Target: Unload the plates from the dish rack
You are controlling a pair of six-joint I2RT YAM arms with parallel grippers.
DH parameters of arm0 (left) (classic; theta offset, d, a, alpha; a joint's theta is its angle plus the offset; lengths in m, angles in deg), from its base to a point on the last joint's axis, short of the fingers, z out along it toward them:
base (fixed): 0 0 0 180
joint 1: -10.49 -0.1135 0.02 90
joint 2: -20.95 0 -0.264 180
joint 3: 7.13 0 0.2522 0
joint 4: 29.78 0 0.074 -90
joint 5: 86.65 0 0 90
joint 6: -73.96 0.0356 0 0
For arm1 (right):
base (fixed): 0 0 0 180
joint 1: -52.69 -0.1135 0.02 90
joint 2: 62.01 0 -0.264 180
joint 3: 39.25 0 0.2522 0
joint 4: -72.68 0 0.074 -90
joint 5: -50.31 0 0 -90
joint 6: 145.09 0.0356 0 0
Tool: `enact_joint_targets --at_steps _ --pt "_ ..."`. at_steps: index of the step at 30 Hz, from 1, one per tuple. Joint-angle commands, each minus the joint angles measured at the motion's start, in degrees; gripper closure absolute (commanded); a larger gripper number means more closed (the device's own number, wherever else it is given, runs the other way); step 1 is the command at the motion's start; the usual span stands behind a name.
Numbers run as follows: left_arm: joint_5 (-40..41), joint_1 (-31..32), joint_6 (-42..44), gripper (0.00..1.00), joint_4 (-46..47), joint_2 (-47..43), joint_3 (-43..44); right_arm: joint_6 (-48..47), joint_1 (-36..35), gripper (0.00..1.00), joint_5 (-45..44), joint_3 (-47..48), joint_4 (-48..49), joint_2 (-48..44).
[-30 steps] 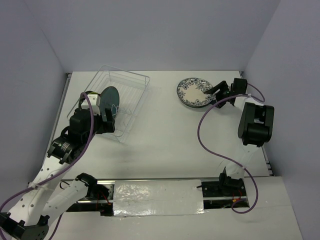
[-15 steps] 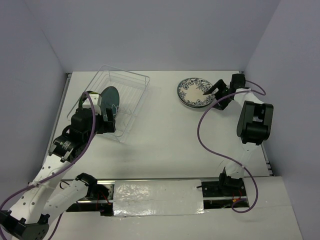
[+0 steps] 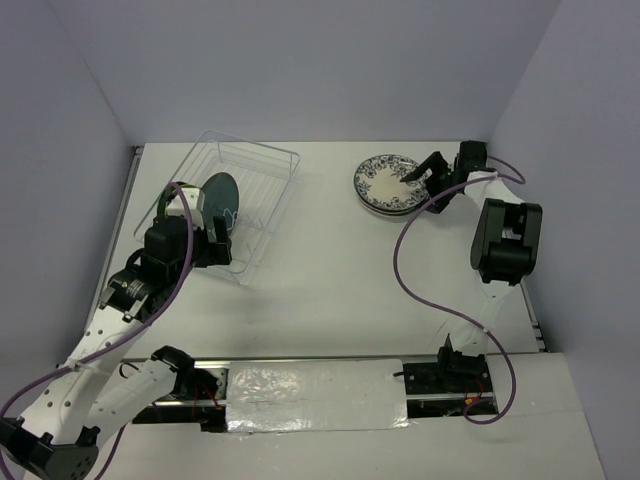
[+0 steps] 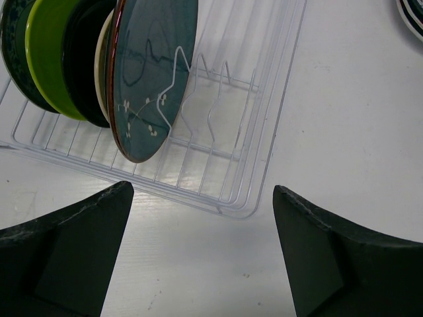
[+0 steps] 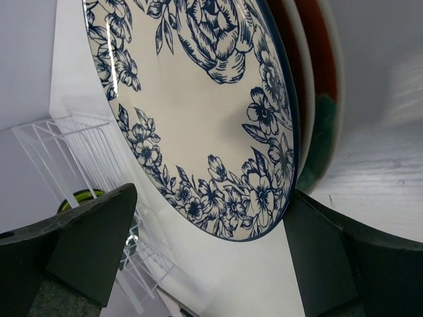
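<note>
My left gripper grabs the dark teal plate (image 4: pixel 155 72) by its near rim (image 4: pixel 137 157) next, so the plate's far rim stays free for my right gripper.
The dish rack (image 3: pixel 262 190) stands at the table's back left, holding upright plates. In the left wrist view a dark teal plate (image 4: pixel 155 72) is the nearest one, with black (image 4: pixel 89 59) and green (image 4: pixel 49 53) plates behind it in the rack (image 4: pixel 254 125). My left gripper (image 4: pixel 201 247) is open just short of the rack's near rim, with nothing between its fingers. At the back right a blue floral plate (image 5: pixel 198 99) lies on a stack over a red-and-teal plate (image 5: pixel 324 86). My right gripper (image 5: pixel 208 257) is open at this stack's (image 3: pixel 380 185) right rim, holding nothing.
Grey walls close in the table on three sides. The right arm's purple cable (image 3: pixel 405 270) hangs over the table's right half. A taped strip (image 3: pixel 315 395) runs along the near edge between the arm bases.
My right gripper has come up open to the blue floral plate, which rests on the stack, and its wrist has moved a little left. The left arm has barely shifted.
</note>
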Motion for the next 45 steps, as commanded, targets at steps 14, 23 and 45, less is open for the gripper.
enact_joint_targets --at_steps 14,23,45 --pt "-0.01 -0.06 1.21 0.01 0.94 0.58 0.88 -1.46 -2.11 0.03 -12.62 4.44 -9.64 -3.99" --pt "5.77 -0.15 -1.6 0.01 -3.01 4.35 6.49 -3.56 -2.81 0.0 -20.08 7.17 -17.02 -8.64" --pt "12.75 -9.56 10.61 0.31 -5.66 38.89 30.41 -14.82 -32.43 0.02 -26.69 -30.36 -6.66 -62.59"
